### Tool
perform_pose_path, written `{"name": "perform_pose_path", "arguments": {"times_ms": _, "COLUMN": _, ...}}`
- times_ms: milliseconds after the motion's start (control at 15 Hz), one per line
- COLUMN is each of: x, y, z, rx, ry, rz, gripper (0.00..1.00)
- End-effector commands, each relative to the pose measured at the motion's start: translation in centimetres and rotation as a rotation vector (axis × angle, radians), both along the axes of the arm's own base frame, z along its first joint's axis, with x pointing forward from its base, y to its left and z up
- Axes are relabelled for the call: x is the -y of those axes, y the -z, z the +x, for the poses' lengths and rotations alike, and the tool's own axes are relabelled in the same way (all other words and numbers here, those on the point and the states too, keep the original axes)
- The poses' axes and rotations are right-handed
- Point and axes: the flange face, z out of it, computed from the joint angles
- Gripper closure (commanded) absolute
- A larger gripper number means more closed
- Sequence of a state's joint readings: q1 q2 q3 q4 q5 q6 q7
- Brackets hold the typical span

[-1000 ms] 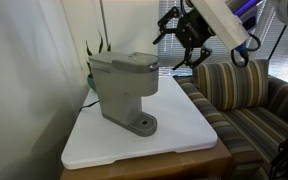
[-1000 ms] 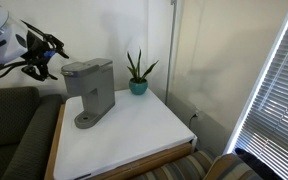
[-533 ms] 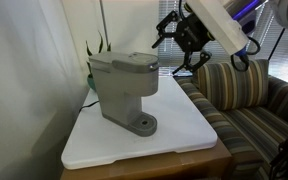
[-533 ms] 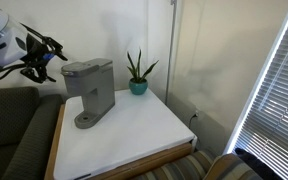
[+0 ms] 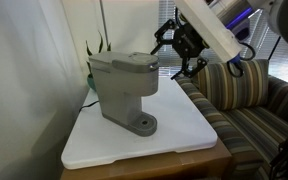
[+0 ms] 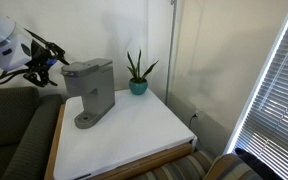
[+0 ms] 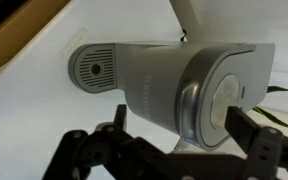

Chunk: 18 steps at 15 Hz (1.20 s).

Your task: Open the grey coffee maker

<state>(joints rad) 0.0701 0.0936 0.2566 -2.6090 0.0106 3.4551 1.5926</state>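
Note:
My gripper grabs the grey coffee maker's front rim at the brew head's top front edge next, to swing the coffee maker's lid open.
The grey coffee maker (image 5: pixel 122 88) stands on the white table top in both exterior views (image 6: pixel 89 88), its lid down. In the wrist view it fills the middle (image 7: pixel 169 85), seen from above its brew head, with its round drip base (image 7: pixel 92 68) to the left. My gripper (image 5: pixel 176 50) is open and empty, in the air just beside the machine's top front edge, and also shows in an exterior view (image 6: pixel 52 62). In the wrist view my fingers (image 7: pixel 256 135) are spread wide at the bottom, either side of the machine's top.
The white table (image 5: pixel 174 130) has a wooden edge. A small potted plant (image 6: pixel 137 72) stands behind the machine near the wall. A striped sofa (image 5: pixel 249 100) is beside the table. Window blinds (image 6: pixel 274 90) hang at the far side.
My gripper has moved closer to the coffee maker's top, a little lower and toward the machine. The coffee maker has not moved and its lid stays down.

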Motion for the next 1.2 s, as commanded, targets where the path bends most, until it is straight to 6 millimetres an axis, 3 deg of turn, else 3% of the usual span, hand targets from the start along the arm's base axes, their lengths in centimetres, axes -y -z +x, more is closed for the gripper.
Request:
{"name": "perform_pose_path", "arguments": {"times_ms": 0, "x": 0.1, "y": 0.7, "z": 1.3, "rx": -0.004, "ry": 0.002, "rz": 0.002, "gripper": 0.0}}
{"name": "perform_pose_path", "arguments": {"times_ms": 67, "x": 0.1, "y": 0.7, "z": 1.5, "rx": -0.002, "ry": 0.002, "rz": 0.001, "gripper": 0.04}}
{"name": "perform_pose_path", "arguments": {"times_ms": 200, "x": 0.3, "y": 0.6, "z": 2.0, "rx": 0.003, "ry": 0.004, "rz": -0.001, "gripper": 0.29}}
{"name": "perform_pose_path", "arguments": {"times_ms": 267, "x": 0.4, "y": 0.5, "z": 2.1, "rx": 0.006, "ry": 0.005, "rz": -0.001, "gripper": 0.3}}
{"name": "perform_pose_path", "arguments": {"times_ms": 800, "x": 0.4, "y": 0.0, "z": 2.8, "rx": 0.023, "ry": 0.007, "rz": -0.001, "gripper": 0.87}}
{"name": "perform_pose_path", "arguments": {"times_ms": 933, "x": 0.4, "y": -0.3, "z": 2.8, "rx": 0.028, "ry": 0.005, "rz": -0.001, "gripper": 0.97}}
{"name": "perform_pose_path", "arguments": {"times_ms": 1133, "x": 0.3, "y": -0.4, "z": 2.8, "rx": 0.034, "ry": -0.008, "rz": -0.013, "gripper": 0.94}}
